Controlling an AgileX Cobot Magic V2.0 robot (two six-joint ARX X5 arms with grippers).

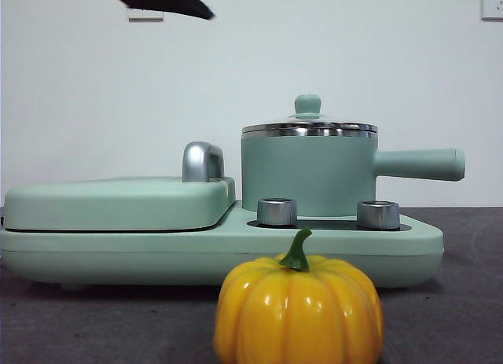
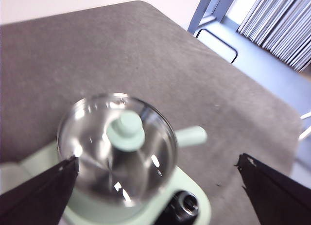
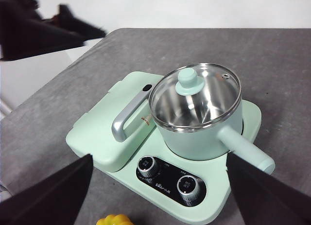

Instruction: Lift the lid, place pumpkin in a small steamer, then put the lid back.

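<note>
The left gripper will uncover the small steamer (image 1: 308, 179) for the pumpkin, so it will grab the glass lid by its mint-green knob (image 1: 307, 104) next.
The yellow-orange pumpkin (image 1: 299, 310) with a green stem sits on the grey table at the front, just before the appliance; its top peeks into the right wrist view (image 3: 114, 220). Behind it stands the small steamer (image 1: 308, 179), mint green, its long handle (image 1: 420, 164) pointing right. The glass lid (image 1: 309, 129) with its mint knob (image 2: 126, 131) rests on the pot's rim. My left gripper (image 2: 158, 159) hovers open high above the lid, showing as a black tip (image 1: 165, 1) in the front view. My right gripper (image 3: 159, 157) is open, held back above the pumpkin side, empty.
The steamer stands on a wide mint-green appliance base (image 1: 196, 250) with two chrome knobs (image 1: 277, 211). Left of the pot lies a flat mint cover (image 1: 118, 200) with a chrome handle (image 1: 202, 161). The table's right edge (image 2: 233, 64) drops to the floor beyond the pot.
</note>
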